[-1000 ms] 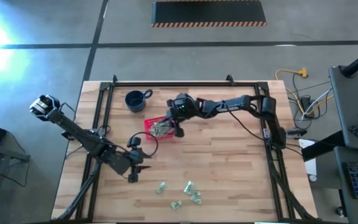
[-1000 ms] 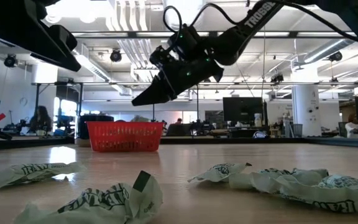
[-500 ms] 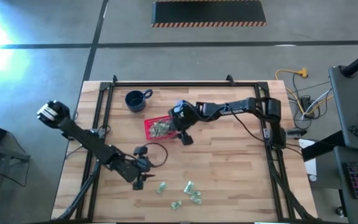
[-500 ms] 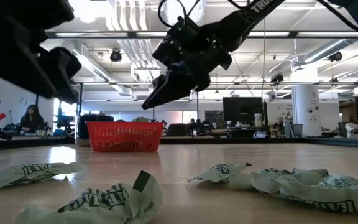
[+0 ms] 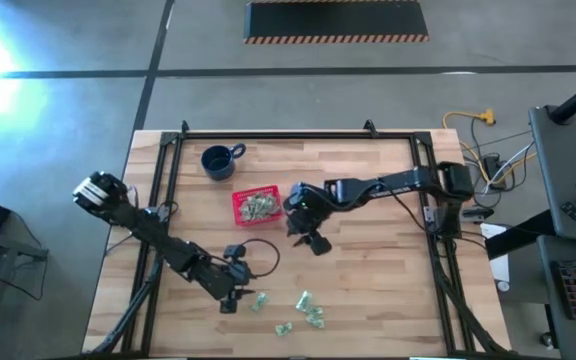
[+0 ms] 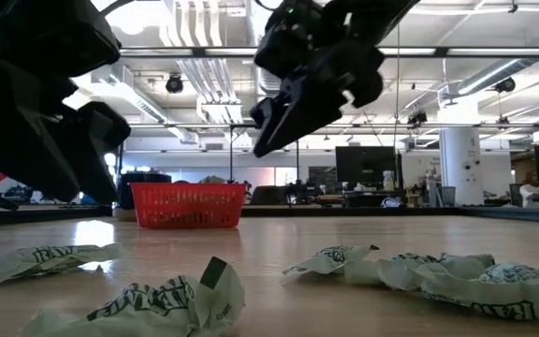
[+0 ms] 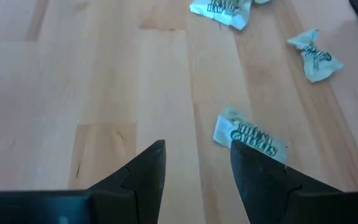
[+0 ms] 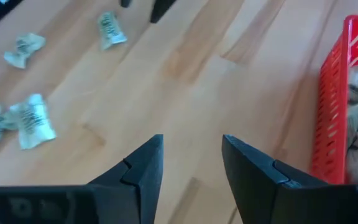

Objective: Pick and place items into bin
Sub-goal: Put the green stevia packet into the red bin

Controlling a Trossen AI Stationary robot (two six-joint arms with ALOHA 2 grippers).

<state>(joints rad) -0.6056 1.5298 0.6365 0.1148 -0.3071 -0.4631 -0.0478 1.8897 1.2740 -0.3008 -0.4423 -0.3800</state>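
The wrapped piece should go into the red basket [image 5: 256, 205], so the left gripper will next pick it up by its printed middle [image 5: 259, 301].
Several pale green-and-white wrapped pieces [image 5: 303, 298] lie loose on the wood near the table's near edge. They are large in the low view's foreground [image 6: 167, 300]. More of them fill the red basket [image 5: 256, 205], which stands at mid-table. My left gripper [image 5: 230, 300] is open and hovers just left of the nearest piece [image 5: 259, 300]. In the left wrist view that piece [image 7: 248, 137] lies just outside one finger of the gripper [image 7: 196, 155]. My right gripper [image 5: 313, 240] is open and empty, above the table to the right of and nearer than the basket [image 8: 337, 106].
A dark blue mug [image 5: 218, 162] stands behind and left of the basket. A black frame [image 5: 268, 134] runs along the table's far, left and right edges. Bare wood lies between the basket and the loose pieces.
My right gripper has moved from above the basket's right edge toward the near-right, away from the basket and toward the loose pieces. My left gripper has travelled toward the near edge and to the right, arriving beside the nearest loose piece. The pieces have not moved.
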